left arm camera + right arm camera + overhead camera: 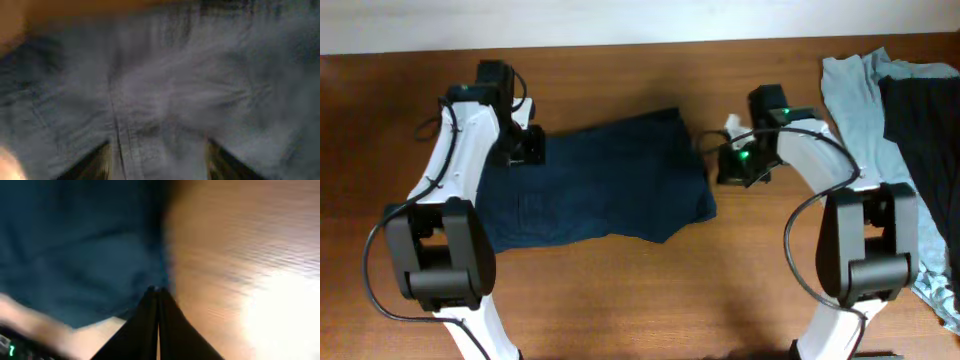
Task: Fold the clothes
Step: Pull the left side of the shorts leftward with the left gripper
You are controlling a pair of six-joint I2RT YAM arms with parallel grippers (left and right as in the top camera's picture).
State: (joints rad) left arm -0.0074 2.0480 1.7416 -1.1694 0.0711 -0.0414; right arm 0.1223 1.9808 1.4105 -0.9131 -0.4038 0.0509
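My left gripper grabs the navy garment (605, 180) next by the end edge away from my right gripper, to fold that end over the rest of the garment.
A dark navy garment (605, 180) lies spread across the middle of the wooden table. My left gripper (525, 148) is over its upper left edge. In the left wrist view the navy fabric (165, 85) with a seam fills the frame, and the gripper's (157, 162) fingers stand apart, part open, with fabric between them. My right gripper (708, 143) is at the garment's right edge. In the right wrist view its fingers (157, 291) are pressed together, their tip at the edge of the navy fabric (85, 250); I see no cloth between them.
A pale grey-blue garment (850, 90) and a black one (925, 150) lie heaped at the table's right end, beside the right arm's base. Bare wood (650, 290) lies in front of the navy garment. The table's back edge (620, 46) runs along the top.
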